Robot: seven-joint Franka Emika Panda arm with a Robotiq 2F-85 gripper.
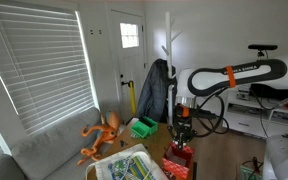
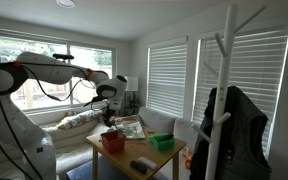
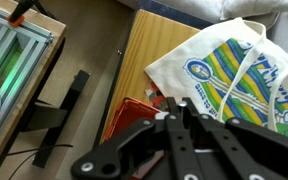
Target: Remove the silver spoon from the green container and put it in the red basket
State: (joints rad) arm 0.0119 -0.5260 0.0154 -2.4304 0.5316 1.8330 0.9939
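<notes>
The spoon's rounded end hangs above the basket's rim beside the tote bag, so it's too early to let go. My gripper should first lower the spoon about 6 cm, into the red basket.
My gripper hangs just above the red basket at the table's edge; both show again in an exterior view, gripper over basket. In the wrist view the fingers are shut on the silver spoon, whose rounded end sticks out between the tips. The red basket lies right below them. The green container stands apart on the table, also seen in an exterior view. I can see partly inside it.
A printed white tote bag lies on the wooden table beside the basket. An orange long-limbed toy sits on the grey sofa. A black flat object lies near the table's front. A coat rack with jackets stands behind.
</notes>
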